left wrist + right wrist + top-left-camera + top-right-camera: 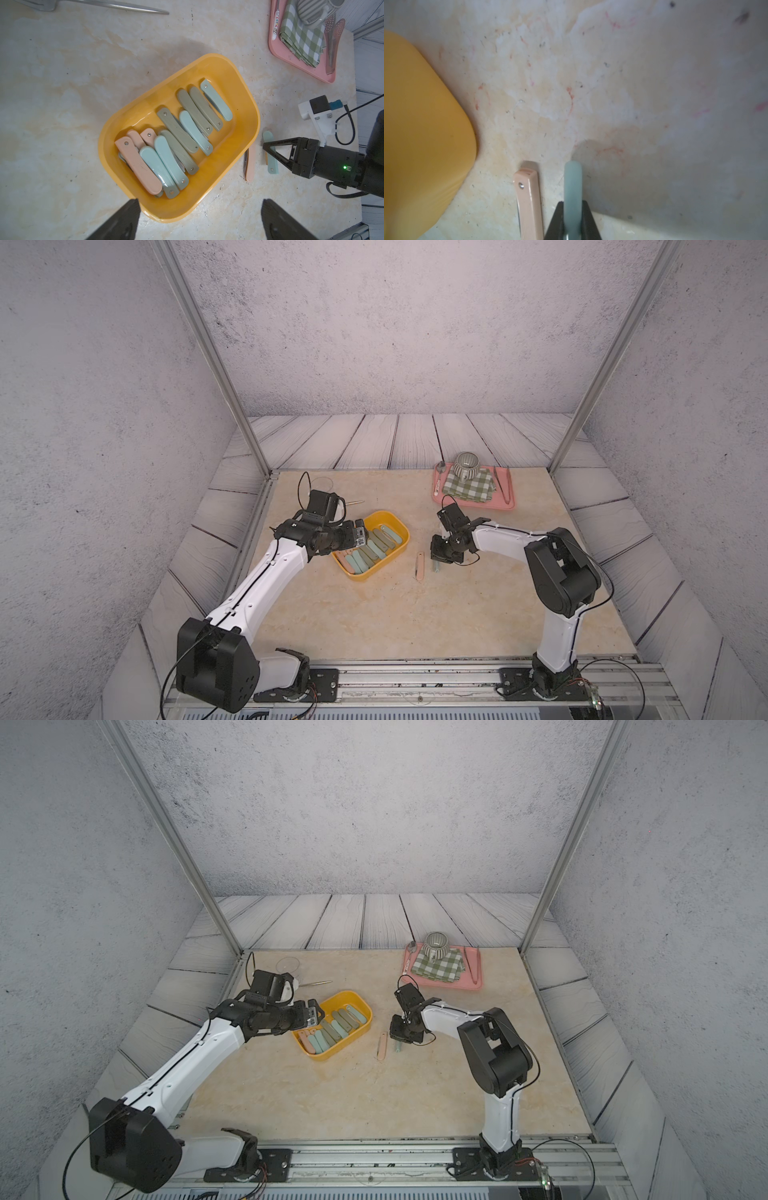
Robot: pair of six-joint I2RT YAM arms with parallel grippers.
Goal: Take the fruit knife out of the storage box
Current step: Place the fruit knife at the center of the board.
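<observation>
The teal fruit knife's end meets its shadow on the tabletop and the knife would rest there, so it is time to open my right gripper now.
The yellow-orange storage box [388, 519] [207, 68] sits left of the table's middle. It holds several folded fruit knives [370, 551] [176, 133] with pink, teal and olive handles. My left gripper [361, 536] [199, 207] hovers open over the box's left end with nothing between its fingers. My right gripper [440, 560] [572, 216] is shut on a teal fruit knife [572, 182] [272, 166], low over the table just right of the box. A pink fruit knife [420, 566] [529, 199] lies on the table between the box and that gripper.
A pink tray [509, 506] at the back right carries a striped cup [465, 464], a checked cloth, a spoon and tongs. A metal utensil [316, 983] and a clear round dish [289, 963] lie behind the left arm. Frame posts stand at both back corners.
</observation>
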